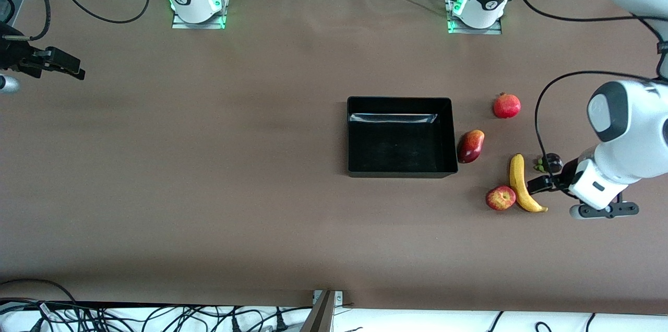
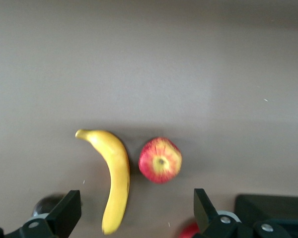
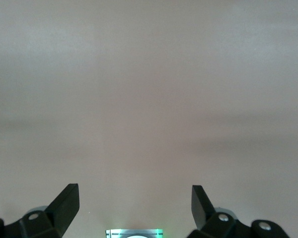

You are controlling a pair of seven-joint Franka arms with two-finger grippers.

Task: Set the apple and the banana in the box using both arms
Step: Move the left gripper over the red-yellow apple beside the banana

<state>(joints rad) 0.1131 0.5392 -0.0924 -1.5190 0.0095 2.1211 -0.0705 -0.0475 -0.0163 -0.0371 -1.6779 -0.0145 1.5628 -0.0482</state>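
The apple [image 1: 501, 198] needs to go in the black box [image 1: 401, 136], so my left gripper needs to grab the apple by its rounded red sides next.
The yellow banana [image 1: 522, 183] [image 2: 115, 178] lies on the brown table with the red-and-yellow apple [image 1: 501, 198] [image 2: 160, 160] close beside it. Both lie toward the left arm's end from the black box [image 1: 401, 136], which holds nothing; a corner of the box [image 2: 273, 206] shows in the left wrist view. My left gripper [image 1: 545, 178] [image 2: 135, 208] hangs open and empty just beside the banana, touching neither fruit. At the right arm's end of the table, my right gripper [image 1: 73, 67] [image 3: 134, 201] is open over bare table and waits.
A red-and-dark mango [image 1: 470, 145] lies against the box's wall at the left arm's end. A red pomegranate [image 1: 507, 106] sits farther from the camera. A small dark purple fruit [image 1: 550, 163] lies by the left gripper. The arm bases [image 1: 198, 6] stand along the table's edge.
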